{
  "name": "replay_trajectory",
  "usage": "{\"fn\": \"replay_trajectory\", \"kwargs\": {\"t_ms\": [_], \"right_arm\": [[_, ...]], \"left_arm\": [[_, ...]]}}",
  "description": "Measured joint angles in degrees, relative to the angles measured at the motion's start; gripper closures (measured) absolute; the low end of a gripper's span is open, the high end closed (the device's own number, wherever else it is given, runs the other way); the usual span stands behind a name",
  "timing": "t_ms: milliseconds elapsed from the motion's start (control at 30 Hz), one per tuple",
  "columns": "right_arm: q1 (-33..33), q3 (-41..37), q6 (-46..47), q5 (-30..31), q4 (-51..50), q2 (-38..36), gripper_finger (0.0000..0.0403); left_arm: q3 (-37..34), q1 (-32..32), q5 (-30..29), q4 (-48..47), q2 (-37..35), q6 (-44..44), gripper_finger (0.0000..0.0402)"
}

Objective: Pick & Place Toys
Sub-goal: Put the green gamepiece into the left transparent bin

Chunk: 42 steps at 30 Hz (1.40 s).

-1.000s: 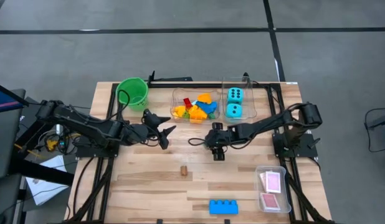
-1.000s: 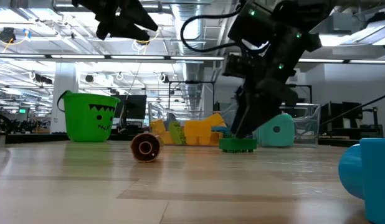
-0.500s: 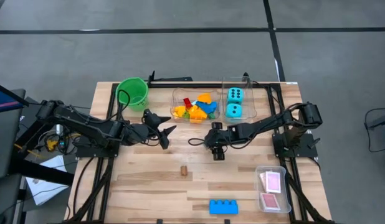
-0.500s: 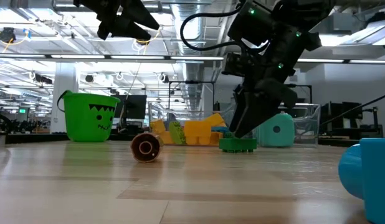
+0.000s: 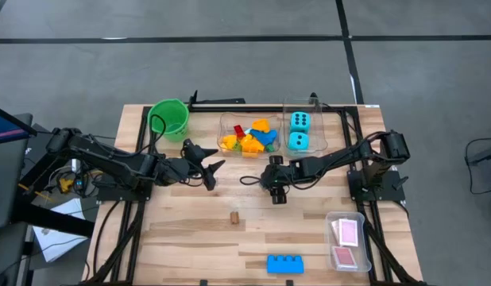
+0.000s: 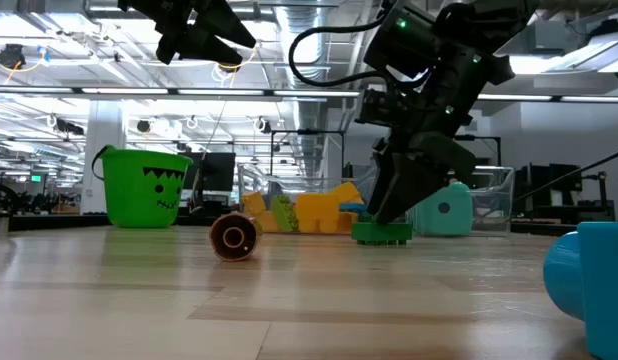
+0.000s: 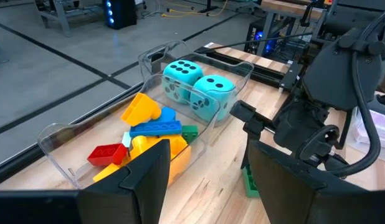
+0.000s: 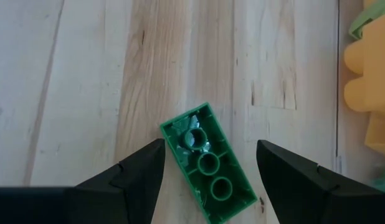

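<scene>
My right gripper is to take hold of the green block by its long sides next, so it can put the block in the clear tub [image 5: 250,135] with the other toys.
A green building block [image 8: 208,165] lies on the wooden table with its hollow underside up. My right gripper [image 8: 209,152] points steeply down at it, open, one finger on either side of the block with a gap at each. In the low view the block [image 6: 382,233] rests flat on the table under that gripper [image 6: 389,205]. My left gripper [image 5: 207,173] hangs open above the table, left of the tubs, holding nothing. Behind, a clear tub [image 5: 247,139] holds several coloured blocks, and a second tub holds two cyan dice [image 5: 299,131].
A green bucket [image 5: 169,117] stands at the far left. A small brown cylinder [image 5: 234,216] lies at mid-table. Near the front edge lies a blue block [image 5: 284,264]. A clear tub with pink cards [image 5: 346,238] sits at the front right.
</scene>
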Motion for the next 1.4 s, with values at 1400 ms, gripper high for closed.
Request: {"fn": "replay_trajectory", "kwargs": {"t_ms": [1400], "right_arm": [[-1.5,0.13,3.68,-2.74,1.52,6.49,0.0168]], "left_arm": [[0.0,-0.01,0.02,0.02,0.0,0.22,0.0188]]}}
